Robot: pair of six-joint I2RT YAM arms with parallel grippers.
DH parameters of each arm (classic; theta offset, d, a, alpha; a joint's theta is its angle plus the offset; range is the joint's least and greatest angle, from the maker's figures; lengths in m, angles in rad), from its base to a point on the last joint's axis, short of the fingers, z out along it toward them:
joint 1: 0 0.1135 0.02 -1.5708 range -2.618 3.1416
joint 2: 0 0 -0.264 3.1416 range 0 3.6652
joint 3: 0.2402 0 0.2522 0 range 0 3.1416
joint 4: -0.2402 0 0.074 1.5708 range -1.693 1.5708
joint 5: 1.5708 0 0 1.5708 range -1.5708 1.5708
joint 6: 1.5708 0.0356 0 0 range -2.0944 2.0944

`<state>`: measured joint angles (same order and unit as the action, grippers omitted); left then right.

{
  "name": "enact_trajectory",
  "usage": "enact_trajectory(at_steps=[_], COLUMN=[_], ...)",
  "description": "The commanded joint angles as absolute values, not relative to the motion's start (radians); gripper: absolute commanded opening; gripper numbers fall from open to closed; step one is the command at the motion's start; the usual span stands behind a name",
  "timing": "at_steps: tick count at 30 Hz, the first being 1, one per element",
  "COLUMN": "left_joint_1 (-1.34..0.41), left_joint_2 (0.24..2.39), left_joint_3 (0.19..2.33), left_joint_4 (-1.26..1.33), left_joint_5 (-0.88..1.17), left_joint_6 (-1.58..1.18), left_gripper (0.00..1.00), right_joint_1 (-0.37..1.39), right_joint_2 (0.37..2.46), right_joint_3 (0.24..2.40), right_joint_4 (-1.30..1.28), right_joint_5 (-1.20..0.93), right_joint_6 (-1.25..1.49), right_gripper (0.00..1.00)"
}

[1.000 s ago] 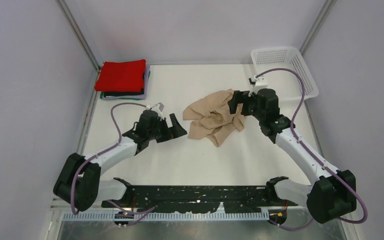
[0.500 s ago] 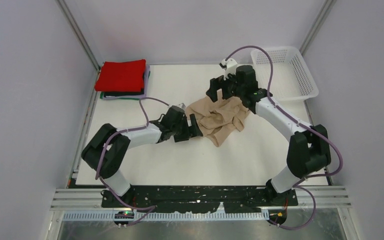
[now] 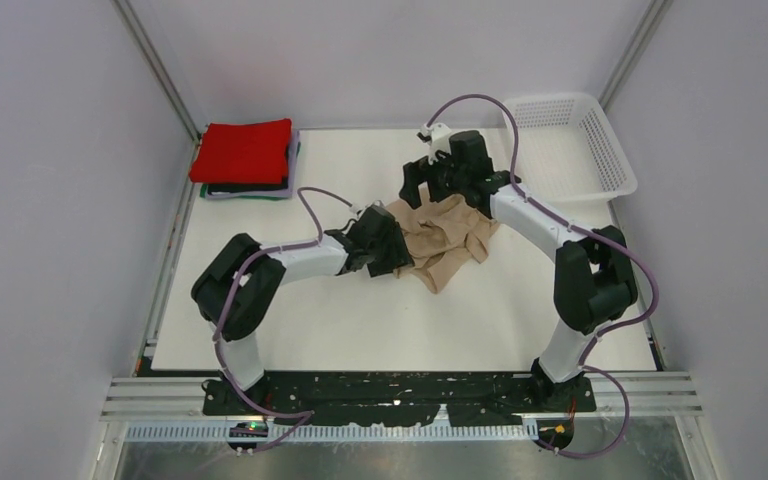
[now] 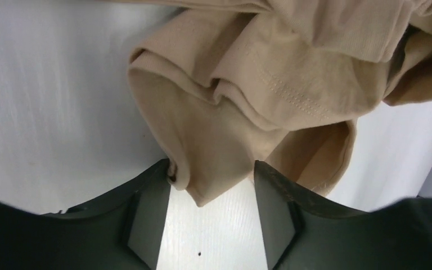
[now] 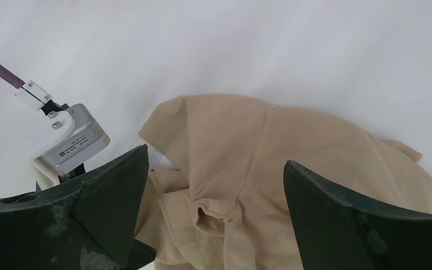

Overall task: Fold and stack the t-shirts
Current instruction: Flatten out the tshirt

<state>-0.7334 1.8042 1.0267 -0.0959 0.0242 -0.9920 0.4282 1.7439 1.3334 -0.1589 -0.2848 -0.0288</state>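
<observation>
I need to grab the beige t-shirt's far edge (image 3: 425,195) (image 5: 219,106) next with my right gripper, apart from the left gripper's corner, to spread the beige t-shirt for folding.
A crumpled beige t-shirt (image 3: 447,240) lies mid-table. My left gripper (image 3: 392,252) is low at its left edge. In the left wrist view a folded corner of the beige t-shirt (image 4: 219,152) reaches in between the left gripper's (image 4: 211,188) partly narrowed jaws, which still stand apart; the hem touches the left finger (image 4: 149,208). My right gripper (image 3: 428,187) hovers wide open over the shirt's far edge, the beige t-shirt (image 5: 292,163) spread below the gripper (image 5: 215,160). Folded t-shirts sit stacked at the back left, a red one (image 3: 245,150) on top.
A white mesh basket (image 3: 615,160) stands at the back right corner. The left arm's wrist camera box (image 5: 70,142) shows close to my right gripper's left finger. Grey walls close in the table on both sides and at the back.
My left gripper moved right to the shirt's left edge and its jaws narrowed around a cloth corner. The right gripper swung left and back, from the shirt's right side to above its far edge.
</observation>
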Motion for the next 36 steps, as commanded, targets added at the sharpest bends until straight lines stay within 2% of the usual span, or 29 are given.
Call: enact_trajectory(at_steps=[1, 5, 8, 9, 17, 22, 31, 36], left_joint_1=[-0.741, -0.739, -0.732, -0.728, -0.717, -0.715, -0.715, -0.715], left_joint_2=[1.872, 1.873, 1.834, 1.808, 1.614, 1.548, 1.519, 1.505], left_joint_3=[1.067, 1.095, 1.059, 1.041, 0.861, 0.777, 0.724, 0.714], left_joint_4=[-0.166, -0.235, -0.251, -0.255, -0.220, -0.176, -0.140, -0.141], left_joint_5=[-0.048, -0.061, -0.067, -0.063, -0.049, 0.026, 0.029, 0.025], left_joint_6=[-1.004, -0.969, -0.954, -0.948, -0.884, -0.845, -0.867, -0.867], left_gripper=[0.52, 0.26, 0.03, 0.00, 0.00, 0.00, 0.00, 0.00], right_joint_1=[0.427, 0.428, 0.454, 0.462, 0.606, 0.666, 0.776, 0.796], right_joint_2=[1.727, 1.755, 1.797, 1.825, 2.078, 2.249, 2.375, 2.378], right_joint_3=[1.361, 1.384, 1.426, 1.459, 1.735, 1.945, 1.996, 1.983], right_joint_4=[-0.130, -0.148, -0.189, -0.220, -0.392, -0.473, -0.525, -0.581], right_joint_5=[-0.280, -0.335, -0.383, -0.383, -0.298, -0.372, -0.368, -0.307], right_joint_6=[-0.054, -0.083, -0.122, -0.146, -0.235, -0.217, -0.236, -0.270], right_gripper=[0.97, 0.95, 0.94, 0.93, 0.91, 0.90, 0.90, 0.84])
